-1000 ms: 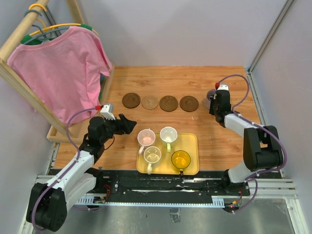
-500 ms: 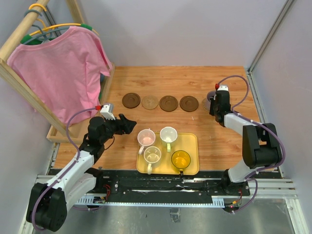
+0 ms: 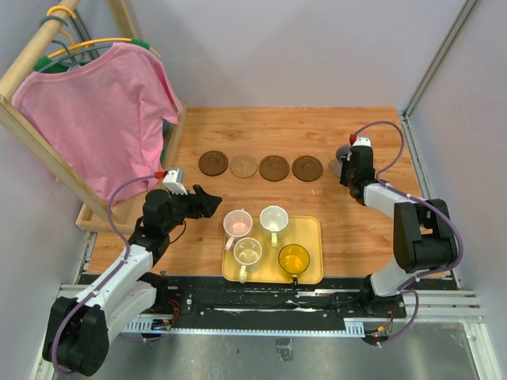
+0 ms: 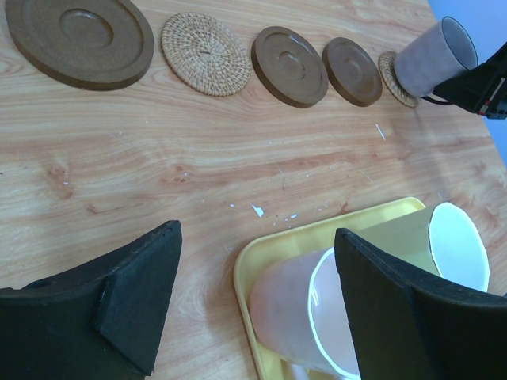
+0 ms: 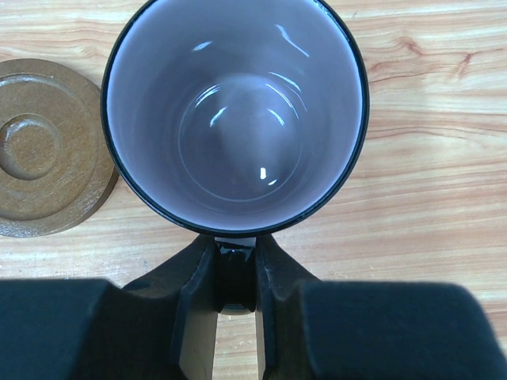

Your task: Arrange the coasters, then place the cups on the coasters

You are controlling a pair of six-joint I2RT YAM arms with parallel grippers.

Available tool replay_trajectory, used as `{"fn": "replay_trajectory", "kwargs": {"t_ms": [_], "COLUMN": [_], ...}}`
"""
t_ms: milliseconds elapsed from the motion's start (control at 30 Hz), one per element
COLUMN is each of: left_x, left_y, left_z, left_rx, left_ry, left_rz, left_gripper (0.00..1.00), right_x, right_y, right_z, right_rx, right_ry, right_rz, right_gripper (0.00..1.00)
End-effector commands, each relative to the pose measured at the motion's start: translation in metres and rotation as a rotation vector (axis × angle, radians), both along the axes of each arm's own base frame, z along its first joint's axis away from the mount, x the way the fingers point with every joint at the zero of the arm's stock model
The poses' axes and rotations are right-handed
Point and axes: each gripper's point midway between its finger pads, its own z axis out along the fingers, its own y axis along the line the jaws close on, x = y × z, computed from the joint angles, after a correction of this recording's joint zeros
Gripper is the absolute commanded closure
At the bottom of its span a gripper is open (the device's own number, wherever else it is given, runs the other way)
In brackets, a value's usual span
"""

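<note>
My right gripper can release the cup onto the woven coaster point(image 4: 391, 76) peeking out under the cup's base.
Four coasters lie in a row: dark point(image 3: 212, 163), tan woven point(image 3: 243, 166), dark point(image 3: 274, 167), dark point(image 3: 307, 167). A fifth, woven coaster point(image 4: 391, 76) peeks out under the greyish purple cup point(image 4: 434, 55). My right gripper point(image 5: 236, 265) is shut on that cup's handle; the cup point(image 5: 236, 119) hides only part of the coaster below it. Whether the cup rests on the coaster I cannot tell. The pink cup point(image 3: 237, 223), cream cup point(image 3: 273, 217), white-green cup point(image 3: 247, 251) and amber cup point(image 3: 294, 258) stand on the yellow tray point(image 3: 314, 229). My left gripper point(image 4: 255, 241) hangs open just left of the pink cup point(image 4: 305, 317).
A wooden rack with a pink shirt point(image 3: 99, 119) stands at the left, its base frame point(image 3: 95, 218) close to my left arm. Grey walls close in the table at the back and right.
</note>
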Motion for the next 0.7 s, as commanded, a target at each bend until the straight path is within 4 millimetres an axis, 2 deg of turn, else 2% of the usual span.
{"fn": "replay_trajectory", "kwargs": {"t_ms": [0,333,567,667], "left_x": [0.002,0.002,0.002,0.001], "left_y": [-0.003,-0.002,-0.001,-0.001], "left_z": [0.015,0.016,0.015,0.015], "left_rx": [-0.014,-0.013,-0.012,-0.014], "left_ry": [-0.051,-0.054,-0.053,-0.053], "left_rz": [-0.004,0.0,0.0,0.002], "left_gripper": [0.18,0.18,0.18,0.18], "right_x": [0.028,0.027,0.021,0.016], "right_y": [-0.006,-0.008,-0.009,-0.009], "right_z": [0.031,0.026,0.024,0.023], "right_rx": [-0.01,-0.007,0.0,0.007], "right_ry": [-0.116,-0.085,-0.065,-0.059], "right_rz": [-0.012,-0.029,-0.04,-0.048], "right_gripper": [0.99,0.98,0.78,0.59]}}
